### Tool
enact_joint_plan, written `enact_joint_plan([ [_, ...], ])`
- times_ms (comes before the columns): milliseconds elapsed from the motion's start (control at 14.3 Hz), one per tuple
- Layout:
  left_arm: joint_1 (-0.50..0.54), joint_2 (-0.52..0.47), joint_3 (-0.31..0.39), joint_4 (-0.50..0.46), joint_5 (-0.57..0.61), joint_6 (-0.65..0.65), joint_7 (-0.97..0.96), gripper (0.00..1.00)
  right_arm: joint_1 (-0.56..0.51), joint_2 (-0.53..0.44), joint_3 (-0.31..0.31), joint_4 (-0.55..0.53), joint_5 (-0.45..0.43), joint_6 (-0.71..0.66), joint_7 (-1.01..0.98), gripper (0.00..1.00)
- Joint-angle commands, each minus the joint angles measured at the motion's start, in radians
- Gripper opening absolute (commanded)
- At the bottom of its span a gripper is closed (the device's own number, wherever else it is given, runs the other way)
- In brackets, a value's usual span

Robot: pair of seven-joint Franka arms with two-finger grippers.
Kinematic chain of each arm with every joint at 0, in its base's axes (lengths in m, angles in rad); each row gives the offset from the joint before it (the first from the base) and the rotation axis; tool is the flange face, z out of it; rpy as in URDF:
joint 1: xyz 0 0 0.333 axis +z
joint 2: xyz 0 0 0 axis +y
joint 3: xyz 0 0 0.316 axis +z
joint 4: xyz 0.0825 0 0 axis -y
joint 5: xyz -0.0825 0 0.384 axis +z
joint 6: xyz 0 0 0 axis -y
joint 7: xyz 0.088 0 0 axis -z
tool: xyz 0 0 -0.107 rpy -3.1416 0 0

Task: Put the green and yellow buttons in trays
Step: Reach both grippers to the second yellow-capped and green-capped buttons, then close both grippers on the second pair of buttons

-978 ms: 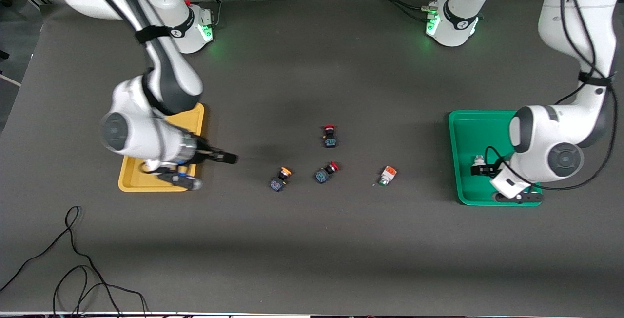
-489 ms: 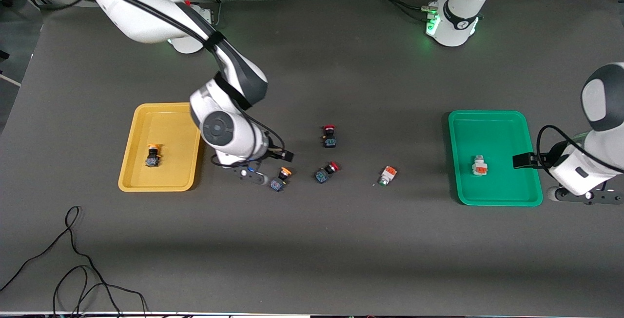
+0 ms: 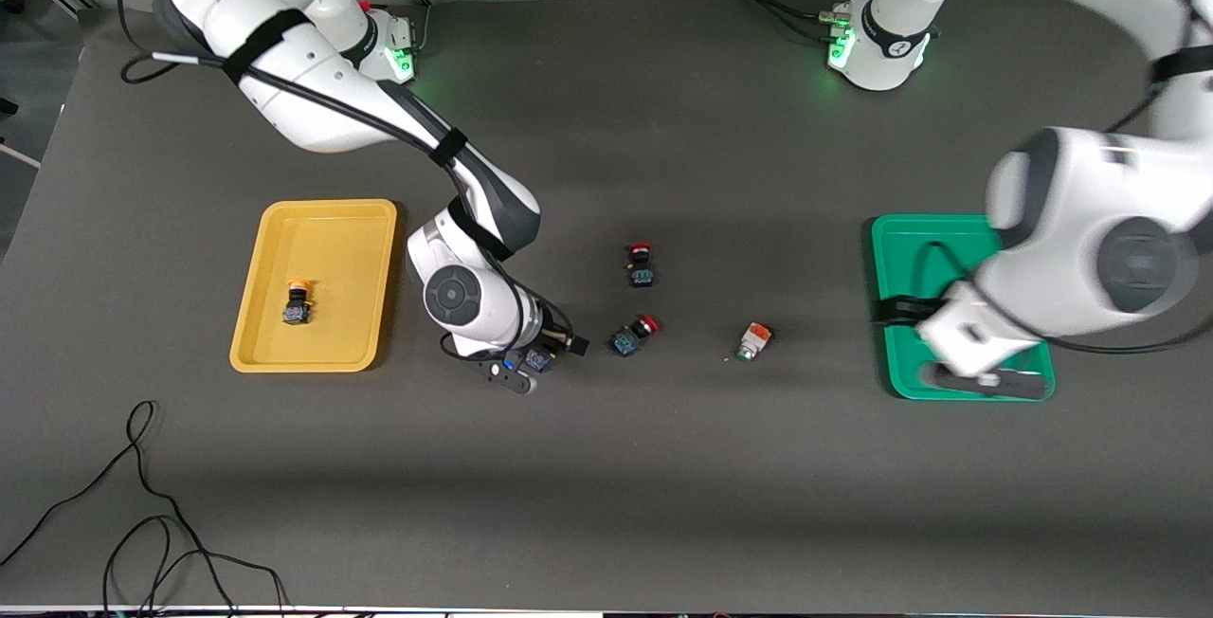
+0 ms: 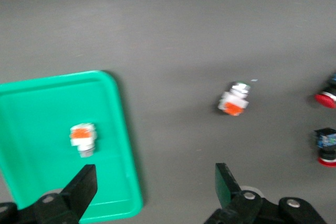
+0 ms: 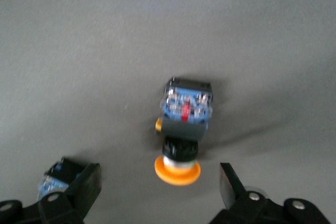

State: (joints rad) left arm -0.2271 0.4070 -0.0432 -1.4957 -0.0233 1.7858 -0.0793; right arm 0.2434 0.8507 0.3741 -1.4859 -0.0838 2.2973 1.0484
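Observation:
My right gripper grabs the yellow-capped button's black neck [image 5: 179, 149] next, to place the button in the yellow tray.
The yellow tray [image 3: 327, 220] holds one yellow-capped button [image 3: 297, 303]. A second yellow-capped button [image 3: 539, 360] lies on the table, and the right wrist view [image 5: 185, 124] shows its blue base and orange cap. My right gripper [image 3: 554, 353] [image 5: 157, 187] hangs open over it, with the cap between the fingers and apart from both. A white green-tipped button [image 3: 753, 341] [image 4: 233, 99] lies on the table. The green tray [image 3: 900, 239] [image 4: 37, 108] holds another white button [image 4: 83, 139], hidden in the front view. My left gripper [image 3: 896, 312] [image 4: 155, 187] is open and empty over that tray's edge.
Two red-capped buttons [image 3: 641, 265] [image 3: 633, 336] lie between the loose yellow-capped and white buttons; they also show in the left wrist view [image 4: 326, 97] [image 4: 325, 145]. A blue-based part [image 5: 55, 179] shows beside one right finger. A black cable [image 3: 142, 504] lies near the front edge.
My right arm swung from the yellow tray, leaving a button there, to the yellow-capped button on the table. My left arm rose from low over the green tray and moved over its edge.

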Motion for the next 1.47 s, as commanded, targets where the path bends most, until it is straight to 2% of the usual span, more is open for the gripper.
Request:
enact_joint_plan([
  [0, -0.108, 0.032, 0.017, 0.022, 0.000, 0.014, -0.013, 1.00, 0.004, 0.034, 0.011, 0.042, -0.060, -0.007, 0.059, 0.76],
  [140, -0.164, 0.053, 0.017, 0.022, -0.004, 0.018, -0.019, 1.00, 0.004, 0.039, 0.009, 0.039, -0.073, -0.006, 0.061, 0.39],
  [210, -0.173, 0.058, 0.017, 0.022, -0.006, 0.020, -0.022, 1.00, 0.004, 0.039, 0.005, 0.035, -0.074, -0.007, 0.059, 0.14],
  [280, -0.175, 0.078, 0.017, 0.019, -0.006, 0.041, -0.026, 1.00, 0.004, 0.039, 0.003, 0.029, -0.080, -0.006, 0.059, 0.00],
  [629, -0.173, 0.188, 0.017, -0.084, 0.002, 0.243, -0.030, 1.00, -0.019, 0.012, 0.002, 0.038, -0.099, -0.060, 0.050, 0.00],
  [769, -0.178, 0.246, 0.019, -0.093, 0.002, 0.328, -0.033, 1.00, -0.041, -0.045, 0.005, 0.059, -0.096, -0.154, 0.038, 0.00],
  [1048, -0.193, 0.292, 0.019, -0.130, 0.005, 0.403, -0.046, 1.00, -0.081, -0.160, 0.000, 0.136, -0.077, -0.462, -0.108, 0.00],
  [1188, -0.196, 0.296, 0.019, -0.170, 0.005, 0.460, -0.053, 1.00, -0.124, -0.272, -0.016, 0.089, -0.012, -0.521, -0.241, 0.00],
  [1328, -0.208, 0.294, 0.017, -0.170, 0.006, 0.455, -0.092, 0.98, -0.125, -0.398, -0.088, -0.038, 0.031, -0.518, -0.393, 0.00],
  [1398, -0.216, 0.292, 0.019, -0.170, 0.006, 0.448, -0.108, 0.88, -0.125, -0.460, -0.119, -0.122, 0.048, -0.497, -0.457, 0.00],
])
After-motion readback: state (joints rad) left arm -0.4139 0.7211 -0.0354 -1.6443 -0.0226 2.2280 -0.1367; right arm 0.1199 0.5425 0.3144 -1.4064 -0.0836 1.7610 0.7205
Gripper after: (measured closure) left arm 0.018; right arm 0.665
